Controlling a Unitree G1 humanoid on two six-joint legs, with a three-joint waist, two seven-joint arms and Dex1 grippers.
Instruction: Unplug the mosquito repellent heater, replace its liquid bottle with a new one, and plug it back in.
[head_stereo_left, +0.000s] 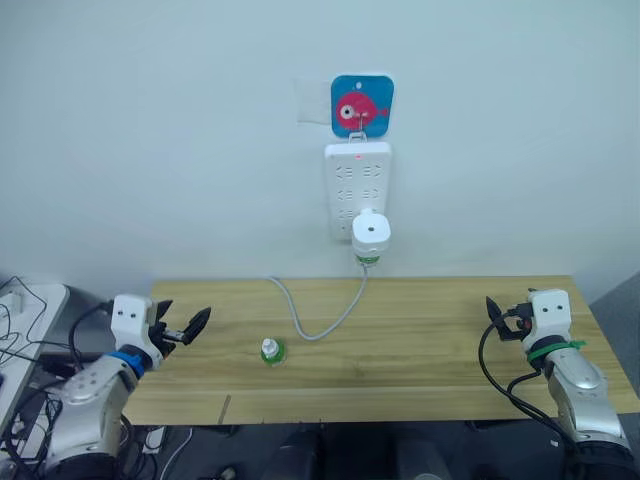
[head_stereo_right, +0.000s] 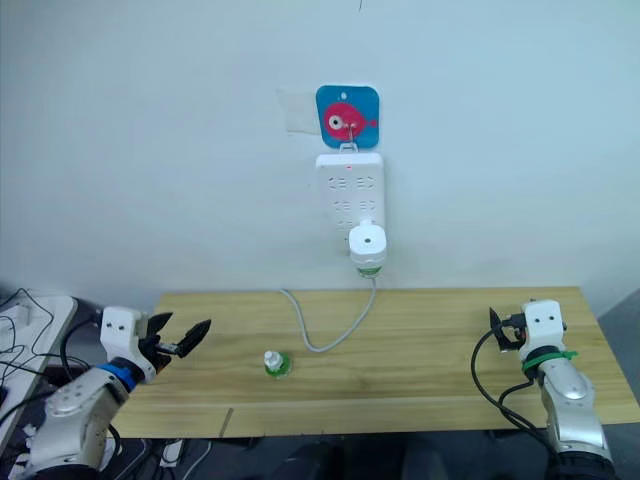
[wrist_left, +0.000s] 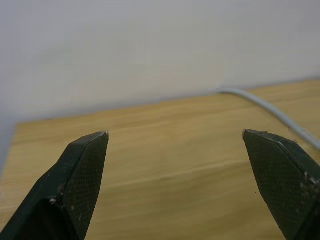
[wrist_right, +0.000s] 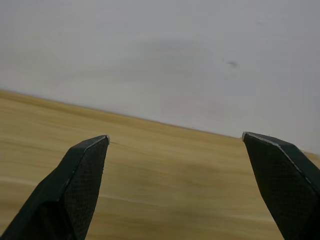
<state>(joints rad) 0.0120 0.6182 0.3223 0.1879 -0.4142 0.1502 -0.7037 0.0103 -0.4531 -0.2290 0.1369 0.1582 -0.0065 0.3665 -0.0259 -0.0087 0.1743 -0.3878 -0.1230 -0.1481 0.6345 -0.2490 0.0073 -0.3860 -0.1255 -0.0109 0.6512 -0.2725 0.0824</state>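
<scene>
My right gripper should next unplug the heater from the power strip (head_stereo_left: 357, 183), so it needs to grab the heater by its white housing (head_stereo_left: 371, 232).
The white mosquito repellent heater (head_stereo_left: 370, 233) is plugged into the bottom of a white power strip (head_stereo_left: 357, 183) on the wall, with a green-topped bottle (head_stereo_left: 368, 260) hanging under it. A second small liquid bottle (head_stereo_left: 271, 351), green with a white cap, stands on the wooden table (head_stereo_left: 420, 340) left of centre. My left gripper (head_stereo_left: 184, 327) hovers open over the table's left end, well left of that bottle. My right gripper (head_stereo_left: 495, 312) is open at the table's right end, far from both bottles. Its fingers (wrist_right: 80, 190) frame bare wood and wall.
A grey cable (head_stereo_left: 320, 318) runs from the power strip down across the table's back centre. A blue card with a pink fish (head_stereo_left: 361, 104) hangs above the strip. Cables and a white box (head_stereo_left: 25, 310) lie off the table's left end.
</scene>
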